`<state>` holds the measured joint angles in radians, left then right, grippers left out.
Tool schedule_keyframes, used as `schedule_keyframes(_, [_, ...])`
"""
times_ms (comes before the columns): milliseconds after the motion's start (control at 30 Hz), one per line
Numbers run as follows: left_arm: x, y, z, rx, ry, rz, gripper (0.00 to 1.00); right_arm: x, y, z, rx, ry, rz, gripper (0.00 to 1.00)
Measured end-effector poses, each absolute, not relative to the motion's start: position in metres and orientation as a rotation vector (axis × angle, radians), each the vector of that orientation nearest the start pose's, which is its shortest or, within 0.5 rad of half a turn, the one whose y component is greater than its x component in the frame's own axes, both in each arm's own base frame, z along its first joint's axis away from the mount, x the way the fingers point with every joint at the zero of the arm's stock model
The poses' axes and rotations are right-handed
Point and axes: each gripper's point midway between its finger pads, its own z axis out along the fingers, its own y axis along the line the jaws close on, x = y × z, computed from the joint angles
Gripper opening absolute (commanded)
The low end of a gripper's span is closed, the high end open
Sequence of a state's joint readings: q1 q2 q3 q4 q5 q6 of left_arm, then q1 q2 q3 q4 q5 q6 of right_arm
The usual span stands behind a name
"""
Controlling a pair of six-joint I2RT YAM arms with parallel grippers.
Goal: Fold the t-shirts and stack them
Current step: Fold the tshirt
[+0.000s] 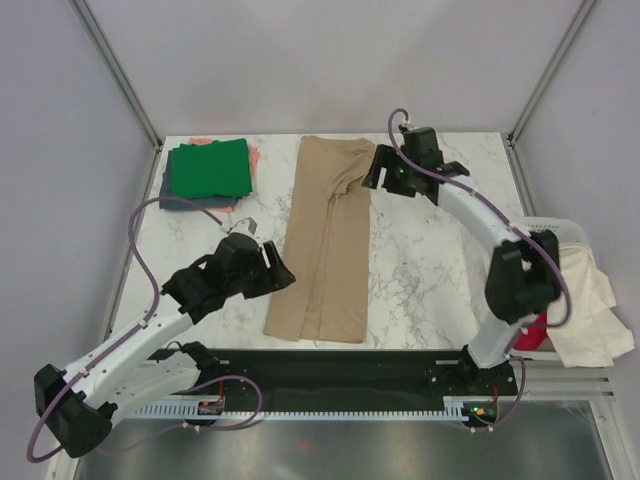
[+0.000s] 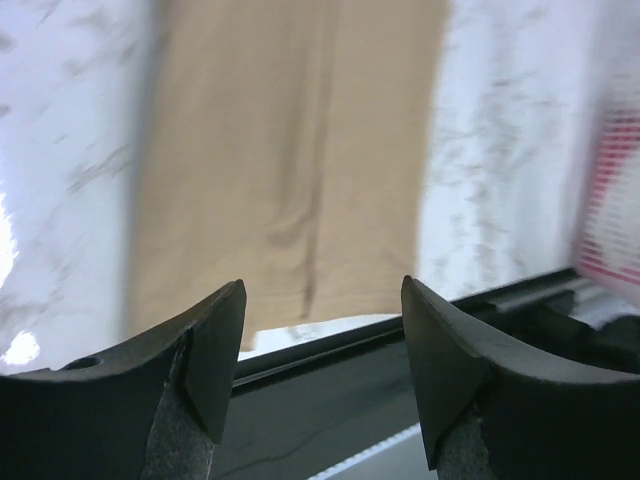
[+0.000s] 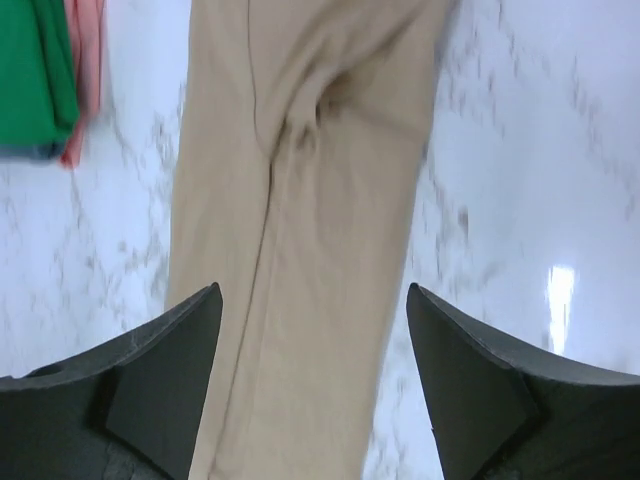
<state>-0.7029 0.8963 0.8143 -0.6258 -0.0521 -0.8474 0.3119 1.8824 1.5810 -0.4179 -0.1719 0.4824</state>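
My right gripper next needs to take hold of the tan t-shirt's near corner on the basket side, so that I can fold the tan t-shirt's near end over.
A tan t-shirt [image 1: 325,240] lies folded lengthwise as a long strip down the middle of the marble table [image 1: 430,250]. Folded t-shirts are stacked at the back left, a green one [image 1: 210,168] on top, with dark blue-grey and salmon-pink edges showing under it. My left gripper [image 1: 279,270] hovers open beside the strip's near left edge. The left wrist view shows the tan cloth [image 2: 290,160] beyond its empty fingers [image 2: 322,300]. My right gripper [image 1: 376,170] stands open at the strip's far right corner, above the tan cloth [image 3: 300,200], with nothing between its fingers [image 3: 314,300].
A white mesh basket [image 1: 562,226] hangs off the table's right side, with a cream t-shirt [image 1: 592,300] draped over it and a red one [image 1: 537,330] inside. A black rail [image 1: 340,362] runs along the near edge. The right wrist view also catches the green tee [image 3: 35,70].
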Motion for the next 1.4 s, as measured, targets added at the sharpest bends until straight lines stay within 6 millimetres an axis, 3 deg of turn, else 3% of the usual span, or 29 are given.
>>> schedule_keyframes(67, [0.184,-0.173,0.135,-0.277,2.468,-0.615,0.7,0.421,0.195,0.176,0.112,2.34,0.587,0.8])
schedule_keyframes(133, [0.17,-0.155,0.106,-0.325,2.535,-0.526,0.7,0.369,0.197,0.174,0.108,2.351,0.597,0.79])
schedule_keyframes(200, [0.16,-0.142,0.086,-0.369,2.567,-0.469,0.7,0.314,0.203,0.153,0.097,2.405,0.621,0.77])
schedule_keyframes(233, [0.157,-0.137,0.08,-0.395,2.569,-0.453,0.7,0.28,0.207,0.135,0.092,2.443,0.647,0.74])
schedule_keyframes(333, [0.153,-0.126,0.067,-0.456,2.566,-0.415,0.69,0.204,0.207,0.088,0.091,2.57,0.667,0.71])
schedule_keyframes(467, [0.149,-0.12,0.049,-0.501,2.594,-0.371,0.66,0.15,0.209,0.05,0.095,2.668,0.648,0.67])
schedule_keyframes(567, [0.143,-0.118,0.035,-0.512,2.627,-0.35,0.65,0.131,0.221,0.04,0.073,2.695,0.648,0.65])
schedule_keyframes(733, [0.137,-0.116,0.021,-0.516,2.642,-0.354,0.64,0.121,0.243,0.034,0.067,2.683,0.669,0.59])
schedule_keyframes(967, [0.138,-0.126,0.023,-0.506,2.634,-0.434,0.63,0.109,0.257,0.023,0.075,2.694,0.673,0.43])
schedule_keyframes(1133, [0.14,-0.134,0.021,-0.494,2.649,-0.467,0.54,0.102,0.262,0.018,0.08,2.695,0.685,0.23])
schedule_keyframes(1267, [0.138,-0.139,0.02,-0.468,2.671,-0.495,0.4,0.102,0.261,0.016,0.109,2.685,0.695,0.15])
schedule_keyframes(1400, [0.137,-0.147,0.024,-0.446,2.676,-0.553,0.4,0.102,0.251,0.017,0.138,2.668,0.686,0.09])
